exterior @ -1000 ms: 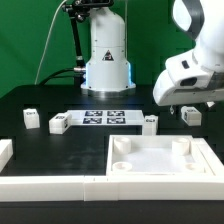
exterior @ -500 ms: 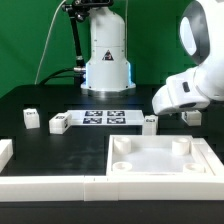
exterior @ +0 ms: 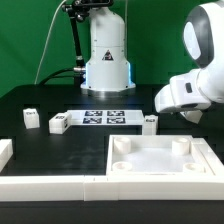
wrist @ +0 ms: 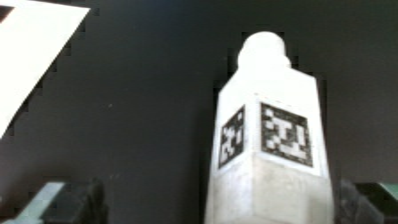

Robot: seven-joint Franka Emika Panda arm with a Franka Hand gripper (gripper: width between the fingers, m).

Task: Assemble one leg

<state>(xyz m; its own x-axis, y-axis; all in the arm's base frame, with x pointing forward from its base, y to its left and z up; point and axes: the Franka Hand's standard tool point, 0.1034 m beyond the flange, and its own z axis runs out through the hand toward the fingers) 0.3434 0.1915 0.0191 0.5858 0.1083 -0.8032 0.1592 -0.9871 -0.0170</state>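
My gripper reaches the leg next and grabs its square end [wrist: 267,203] opposite the peg, so the peg stays free to fit into the tray piece.
In the wrist view a leg [wrist: 267,140], a small white block with a rounded peg at its end and black-and-white marker tags on two faces, lies on the black table between my fingers. My gripper [wrist: 222,203] is open: one finger [wrist: 63,200] stands well off the leg, the other finger [wrist: 374,200] is close beside it. In the exterior view the gripper [exterior: 188,100] hangs low at the exterior view's right, above that leg, and its white hand hides the fingers. Three more legs [exterior: 31,119] [exterior: 58,123] [exterior: 150,123] lie on the table.
The marker board [exterior: 105,118] lies in the middle, in front of the robot base [exterior: 106,60]. The large white tray piece [exterior: 160,172] lies at the front right. White border bars [exterior: 50,185] [exterior: 5,152] run along the front and left. A white edge [wrist: 32,50] shows in the wrist view.
The arm has come down and shifted slightly toward the exterior view's right, over the rightmost leg, which the hand now mostly hides. The other parts have not moved.
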